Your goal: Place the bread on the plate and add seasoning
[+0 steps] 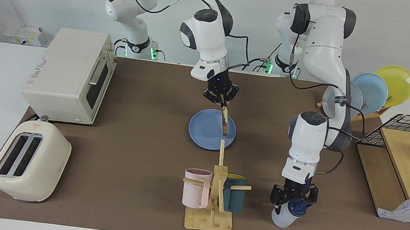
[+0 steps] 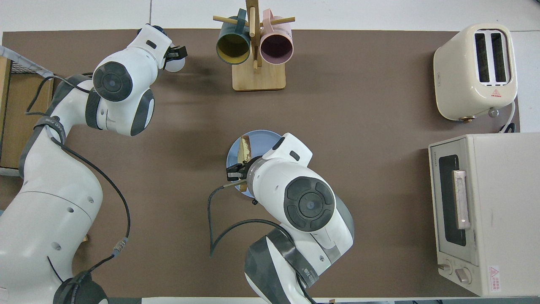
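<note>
Once the bread lies on the blue plate, my right gripper will open the cap of the seasoning bottle that my left gripper holds, so that seasoning can be added to the bread.
The bread hangs edge-down from my right gripper, which is shut on its upper edge. It hangs over the blue plate in the middle of the mat, above the part of the plate toward the left arm's end. From overhead, the bread shows over the plate just past the right gripper. My left gripper is shut on the seasoning bottle with the navy cap, holding it tilted low over the mat. From overhead, the bottle shows under the left gripper.
A mug tree with a pink and a teal mug stands beside the bottle. A cream toaster and a toaster oven sit at the right arm's end. A rack of plates and a wire-and-wood shelf sit at the left arm's end.
</note>
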### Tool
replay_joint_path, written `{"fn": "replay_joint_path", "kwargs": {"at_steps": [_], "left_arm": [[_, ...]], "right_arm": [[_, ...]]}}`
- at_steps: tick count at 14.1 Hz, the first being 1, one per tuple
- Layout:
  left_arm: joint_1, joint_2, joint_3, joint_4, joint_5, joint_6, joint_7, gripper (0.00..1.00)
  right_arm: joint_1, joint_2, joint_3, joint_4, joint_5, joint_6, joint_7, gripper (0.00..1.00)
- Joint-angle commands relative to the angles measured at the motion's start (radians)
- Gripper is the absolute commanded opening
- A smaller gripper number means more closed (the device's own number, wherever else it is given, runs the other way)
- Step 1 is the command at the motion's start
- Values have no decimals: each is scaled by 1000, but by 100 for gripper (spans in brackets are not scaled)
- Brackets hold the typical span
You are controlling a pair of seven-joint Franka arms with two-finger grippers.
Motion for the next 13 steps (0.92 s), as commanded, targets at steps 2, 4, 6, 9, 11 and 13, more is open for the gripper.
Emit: {"fn": "replay_joint_path", "kwargs": {"at_steps": [2, 4, 6, 9, 11, 13], "left_arm": [[4, 25, -3, 29, 12, 28, -22, 62], [4, 27, -4, 29, 13, 39, -16, 0], [4, 25, -4, 17, 12, 70, -13, 0], [-2, 24, -4, 3, 4, 94, -19, 0], [1, 2, -13, 0, 1, 79, -24, 0], [-2, -67, -13, -61, 2, 65, -8, 0]], "right_arm": [[2, -36, -4, -52, 18, 25, -1, 0], [-1, -49, -4, -86, 18, 26, -1, 0], [-10, -57, -5, -124, 18, 54, -2, 0], [-52, -82, -5, -199, 18, 91, -2, 0], [-72, -83, -5, -207, 18, 89, -4, 0], [-87, -83, -5, -207, 18, 89, -6, 0]]}}
